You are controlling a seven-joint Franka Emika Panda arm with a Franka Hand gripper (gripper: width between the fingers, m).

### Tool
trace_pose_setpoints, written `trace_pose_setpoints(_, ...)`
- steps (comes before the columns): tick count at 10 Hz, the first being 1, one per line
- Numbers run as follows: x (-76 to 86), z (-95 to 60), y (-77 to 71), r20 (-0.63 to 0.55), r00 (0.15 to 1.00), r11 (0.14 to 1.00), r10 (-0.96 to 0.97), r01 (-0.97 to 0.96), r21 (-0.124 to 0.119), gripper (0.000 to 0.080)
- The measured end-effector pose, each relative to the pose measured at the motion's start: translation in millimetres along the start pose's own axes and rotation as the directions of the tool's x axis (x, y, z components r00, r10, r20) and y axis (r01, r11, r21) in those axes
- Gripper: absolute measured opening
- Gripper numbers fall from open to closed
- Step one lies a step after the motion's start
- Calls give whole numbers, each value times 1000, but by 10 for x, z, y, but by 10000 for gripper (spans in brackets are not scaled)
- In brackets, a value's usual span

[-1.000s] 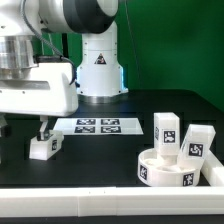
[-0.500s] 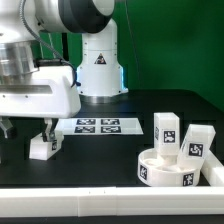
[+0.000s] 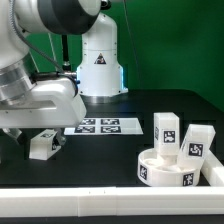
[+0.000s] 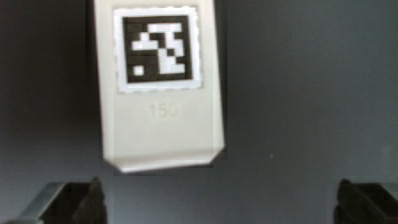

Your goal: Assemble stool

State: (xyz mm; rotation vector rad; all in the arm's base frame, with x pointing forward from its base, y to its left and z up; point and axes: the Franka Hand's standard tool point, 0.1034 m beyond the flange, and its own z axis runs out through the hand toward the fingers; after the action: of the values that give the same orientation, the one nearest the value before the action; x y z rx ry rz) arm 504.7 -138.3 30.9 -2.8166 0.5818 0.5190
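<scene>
My fingers are short of the white leg's near end [image 3: 44, 147], so closing now would miss it. My gripper should move about 3 cm down and about 3 cm across toward the leg before it closes.
A white block leg [image 3: 41, 146] with a marker tag lies on the black table at the exterior view's left. In the wrist view this leg [image 4: 164, 90] lies flat, tag up, ahead of the jaws. My gripper [image 3: 30, 136] hovers just short of its near end, open and empty. Its dark fingertips [image 4: 71, 200] stand wide apart in the wrist view, with the gripper [image 4: 217, 205] not touching the leg. The round white seat [image 3: 168, 169] lies at the exterior view's right. Two more tagged legs [image 3: 166, 130] [image 3: 198, 143] stand in it.
The marker board [image 3: 105, 126] lies flat on the table in front of the robot base [image 3: 100, 70]. A white edge [image 3: 110, 202] runs along the table's front. A green wall stands behind.
The arm's hand has tilted and swung toward the lying leg. The leg, seat and the other legs have not moved. The jaws stay open.
</scene>
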Motion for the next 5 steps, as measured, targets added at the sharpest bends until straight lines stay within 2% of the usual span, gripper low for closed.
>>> trace_pose_setpoints(3,-59,39,60,203,979,1000,-7,6,5,648)
trace_pose_setpoints(4,-104,36,108,305,952,1000,-7,3,14,648)
trace_pose_setpoints(5,-122,39,160,376,927,1000,-7,1,14,648)
